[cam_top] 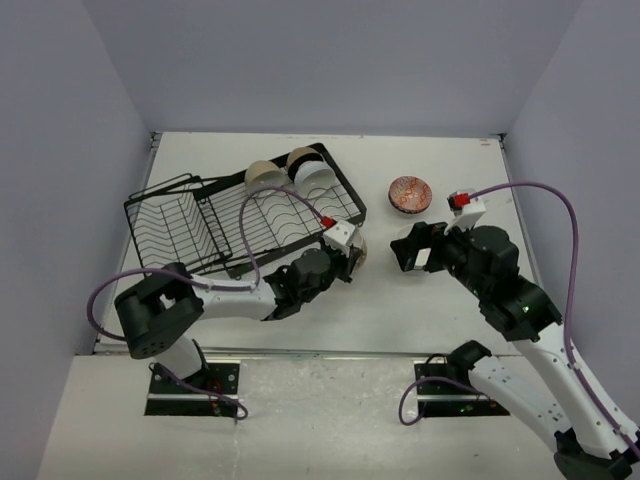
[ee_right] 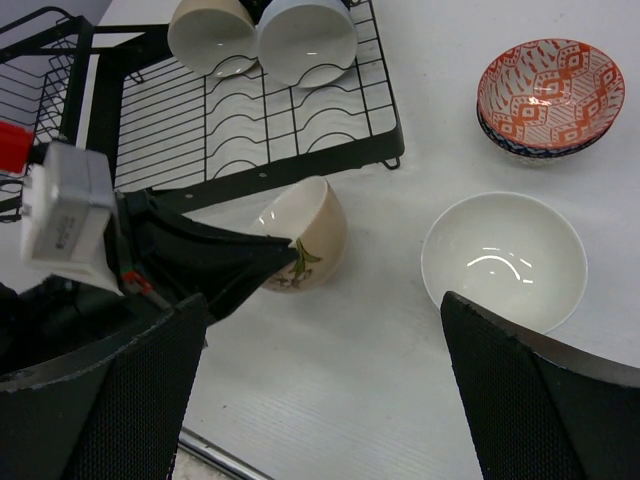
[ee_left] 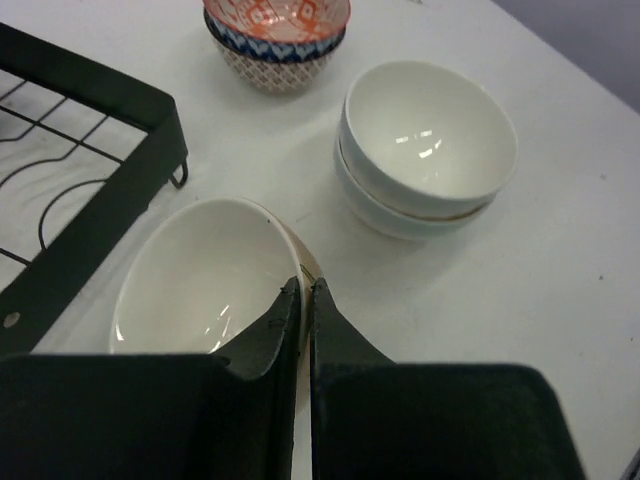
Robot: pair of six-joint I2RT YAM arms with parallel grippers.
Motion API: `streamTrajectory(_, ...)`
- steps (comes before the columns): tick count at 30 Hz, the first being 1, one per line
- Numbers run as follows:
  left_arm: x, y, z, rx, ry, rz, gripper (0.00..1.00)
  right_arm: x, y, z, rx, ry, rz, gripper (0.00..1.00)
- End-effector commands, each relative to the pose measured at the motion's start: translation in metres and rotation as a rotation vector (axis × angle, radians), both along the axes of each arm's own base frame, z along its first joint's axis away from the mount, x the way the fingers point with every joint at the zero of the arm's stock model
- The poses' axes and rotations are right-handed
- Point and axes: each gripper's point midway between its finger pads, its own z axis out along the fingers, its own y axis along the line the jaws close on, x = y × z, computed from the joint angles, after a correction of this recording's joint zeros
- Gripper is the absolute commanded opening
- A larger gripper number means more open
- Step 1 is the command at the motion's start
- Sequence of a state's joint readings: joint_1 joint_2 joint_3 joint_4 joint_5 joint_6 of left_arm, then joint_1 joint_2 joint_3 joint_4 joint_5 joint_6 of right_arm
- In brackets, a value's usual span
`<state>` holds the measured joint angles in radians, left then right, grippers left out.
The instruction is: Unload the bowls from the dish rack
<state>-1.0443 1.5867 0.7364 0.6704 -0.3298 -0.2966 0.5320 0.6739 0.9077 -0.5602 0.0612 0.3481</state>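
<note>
My left gripper should keep holding the cream bowl, lower it about 6 cm and bring it about 5 cm back toward my base first, and only then let go. The bowl hangs tilted, close to the corner bar of the rack, so it would tumble against the rack if I opened now.
The black wire dish rack (cam_top: 240,220) stands at the left; a beige bowl (cam_top: 262,176) and a white bowl (cam_top: 306,166) lean in its far end, also seen in the right wrist view (ee_right: 210,35) (ee_right: 305,40). My left gripper (ee_left: 304,285) is shut on the rim of a cream bowl with a leaf motif (ee_left: 195,275), tilted on its side just off the rack's corner (ee_right: 305,235). Stacked white bowls (ee_left: 425,145) and stacked red-patterned bowls (ee_left: 278,40) sit on the table. My right gripper (ee_right: 320,390) is wide open and empty above the white bowl (ee_right: 505,260).
The rack's corner bar and foot (ee_left: 150,150) are close behind the held bowl. The patterned bowls (cam_top: 410,195) lie beyond the white ones. Grey walls enclose the table at the back and both sides.
</note>
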Motion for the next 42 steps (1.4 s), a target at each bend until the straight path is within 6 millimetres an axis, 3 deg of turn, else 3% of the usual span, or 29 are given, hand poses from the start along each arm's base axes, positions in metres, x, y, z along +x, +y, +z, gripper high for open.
streamTrajectory(1,-0.008,-0.009,0.012,-0.007,-0.12,-0.007,0.0,0.003,0.001,0.005,0.01,-0.02,-0.004,0.99)
streamTrajectory(4,-0.024,-0.02,-0.007,0.071,-0.142,-0.015,0.0,0.003,0.002,0.005,0.011,-0.018,0.001,0.99)
streamTrajectory(9,-0.033,-0.026,-0.032,0.182,-0.165,-0.016,0.0,0.002,0.002,0.006,0.013,-0.02,0.003,0.99)
streamTrajectory(18,-0.05,-0.039,-0.053,0.209,-0.136,-0.066,0.0,0.002,0.001,0.006,0.014,-0.022,-0.003,0.99)
streamTrajectory(22,-0.054,-0.039,-0.05,0.213,-0.127,-0.062,0.0,0.002,0.001,0.004,0.01,-0.017,-0.003,0.99)
streamTrajectory(23,-0.054,-0.039,-0.036,0.191,-0.132,-0.052,0.02,0.002,0.001,0.005,0.011,-0.018,-0.005,0.99)
streamTrajectory(24,-0.054,-0.037,-0.027,0.178,-0.14,-0.03,0.17,0.003,0.001,0.005,0.011,-0.02,-0.006,0.99)
streamTrajectory(25,-0.053,-0.032,-0.004,0.134,-0.146,-0.004,0.29,0.003,0.001,0.005,0.01,-0.017,-0.01,0.99)
streamTrajectory(26,-0.05,-0.024,0.004,0.132,-0.145,0.034,0.47,0.003,0.0,0.004,0.01,-0.017,-0.013,0.99)
streamTrajectory(27,-0.048,-0.017,0.031,0.087,-0.159,0.066,0.53,0.003,0.0,0.005,0.011,-0.018,-0.013,0.99)
streamTrajectory(28,-0.046,-0.012,0.045,0.072,-0.166,0.095,0.59,0.003,0.0,0.005,0.012,-0.018,-0.017,0.99)
streamTrajectory(29,-0.04,-0.008,0.066,0.046,-0.175,0.14,0.76,0.004,0.0,0.005,0.011,-0.019,-0.018,0.99)
streamTrajectory(31,-0.022,0.025,0.085,0.08,-0.16,0.332,0.9,0.004,-0.001,0.005,0.01,-0.016,-0.02,0.99)
streamTrajectory(32,0.002,0.049,0.116,0.044,-0.146,0.508,1.0,0.004,-0.001,0.005,0.01,-0.017,-0.023,0.99)
streamTrajectory(33,0.009,0.069,0.101,0.095,-0.055,0.587,1.0,0.004,-0.001,0.005,0.012,-0.02,-0.024,0.99)
streamTrajectory(34,0.018,0.087,0.104,0.069,0.001,0.672,1.0,0.004,-0.002,0.005,0.011,-0.021,-0.027,0.99)
streamTrajectory(35,0.041,0.113,0.117,0.007,0.056,0.769,1.0,0.005,-0.002,0.006,0.012,-0.022,-0.031,0.99)
streamTrajectory(38,0.062,0.164,0.125,-0.181,0.168,0.883,1.0,0.005,-0.002,0.006,0.016,-0.027,-0.033,0.99)
streamTrajectory(42,0.081,0.209,0.143,-0.461,0.192,0.967,1.0,0.005,-0.004,0.007,0.017,-0.035,-0.043,0.99)
